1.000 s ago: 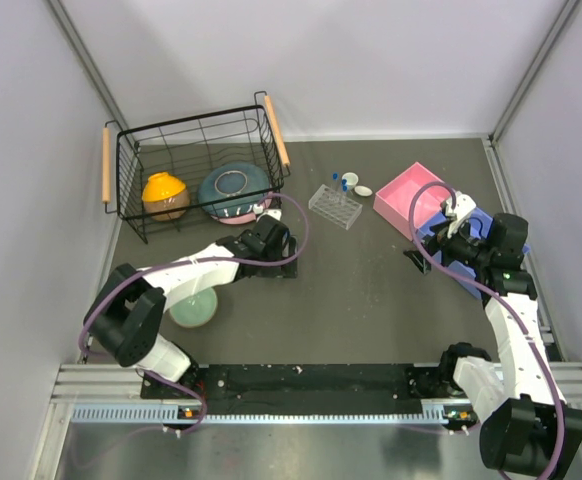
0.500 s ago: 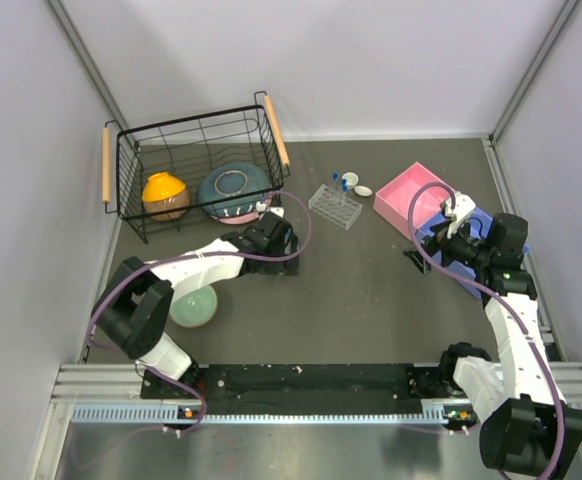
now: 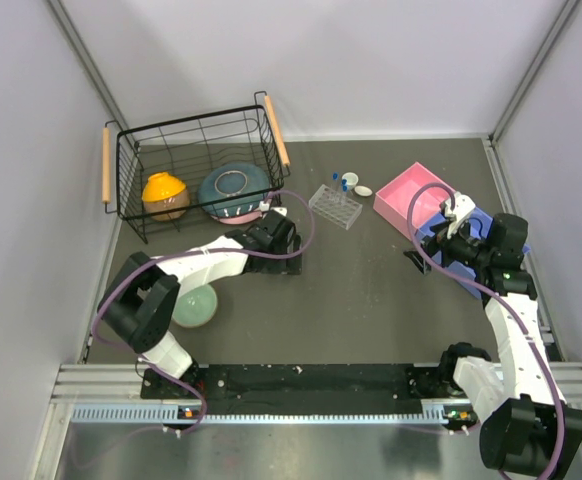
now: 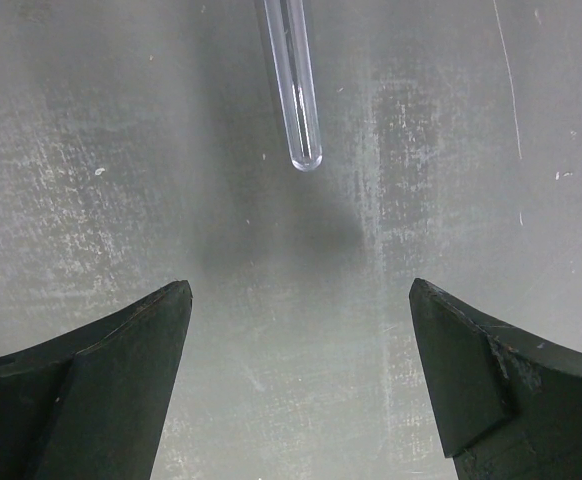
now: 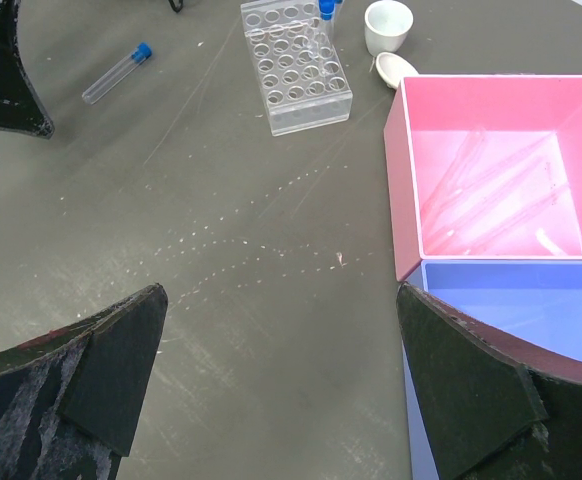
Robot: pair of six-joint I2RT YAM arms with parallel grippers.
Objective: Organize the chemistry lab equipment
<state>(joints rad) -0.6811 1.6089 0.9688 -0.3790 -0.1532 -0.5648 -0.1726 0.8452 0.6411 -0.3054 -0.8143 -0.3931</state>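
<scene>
My left gripper grabs the clear tube (image 4: 293, 85) by its rounded end (image 4: 304, 148) next. The tube's other end stays free for my right gripper to take.
A clear tube (image 4: 293, 85) lies on the table just ahead of my left gripper (image 4: 296, 290), which is open and empty with the tube's rounded end pointing at the gap. The right wrist view shows this tube's blue cap (image 5: 116, 73). The clear rack (image 3: 334, 205) stands mid-table and holds two blue-capped tubes (image 5: 323, 15). A white cup and a small white lid (image 3: 349, 181) (image 5: 395, 68) sit behind it. Clear pipettes (image 5: 491, 190) lie in the pink box (image 3: 414, 195). My left gripper (image 3: 277, 232) is beside the basket corner. My right gripper (image 3: 421, 245) (image 5: 281, 290) is open and empty, over the edge of the blue box.
A black wire basket (image 3: 196, 170) at the back left holds an orange bowl (image 3: 165, 193) and a blue bowl (image 3: 233, 188). A green bowl (image 3: 193, 305) sits by the left arm. A blue box (image 5: 511, 310) adjoins the pink one, under my right arm.
My left gripper has moved a little toward the back, nearer the basket corner. The right arm has not moved.
</scene>
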